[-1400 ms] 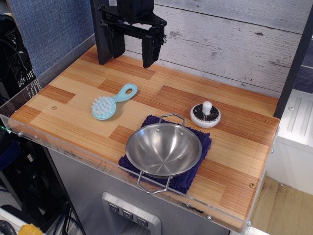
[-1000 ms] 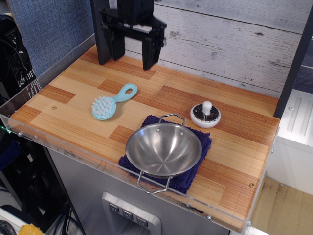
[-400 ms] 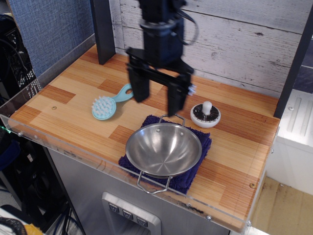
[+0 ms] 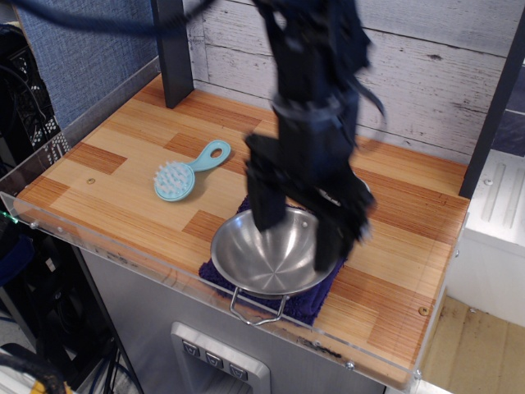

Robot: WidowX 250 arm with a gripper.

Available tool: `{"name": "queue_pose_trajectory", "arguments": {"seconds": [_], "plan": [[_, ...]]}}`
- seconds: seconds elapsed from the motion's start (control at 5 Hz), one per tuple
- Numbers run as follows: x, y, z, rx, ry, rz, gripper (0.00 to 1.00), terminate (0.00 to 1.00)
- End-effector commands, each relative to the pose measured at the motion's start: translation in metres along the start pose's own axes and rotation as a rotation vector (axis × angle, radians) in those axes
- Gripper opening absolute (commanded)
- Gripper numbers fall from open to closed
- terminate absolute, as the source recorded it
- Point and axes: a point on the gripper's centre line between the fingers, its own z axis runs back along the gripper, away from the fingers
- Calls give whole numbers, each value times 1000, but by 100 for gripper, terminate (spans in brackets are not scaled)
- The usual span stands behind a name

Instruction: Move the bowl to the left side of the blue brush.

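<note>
My gripper grabs the steel bowl by its rim next. Then it sets the bowl down beside the blue brush [image 4: 175, 180].
The shiny steel bowl [image 4: 267, 263] sits on a dark purple-blue towel [image 4: 316, 297] at the front of the wooden table, one wire handle toward the front edge. My black gripper [image 4: 297, 233] hangs right over the bowl, blurred by motion, jaws open and spread across its far and right side, holding nothing. The arm hides the bowl's far rim and rear handle. The light-blue brush [image 4: 187, 171] lies to the left of the bowl, bristles up, handle pointing to the back right.
The wooden table [image 4: 107, 176] has a clear acrylic rim along the front and left. A black post [image 4: 171, 49] stands at the back left before a white plank wall. The small white-and-black knobbed object is hidden behind my arm.
My gripper has swept from the back left of the table forward and right, and down, to just above the bowl. The bowl, towel and brush have not moved.
</note>
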Motion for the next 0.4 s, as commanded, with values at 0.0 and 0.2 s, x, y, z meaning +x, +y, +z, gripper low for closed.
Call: {"name": "queue_pose_trajectory", "arguments": {"seconds": [0.0, 0.2], "plan": [[0, -3, -25, 37, 24, 6, 100, 0], [6, 4, -39, 36, 45, 27, 100, 0]]}}
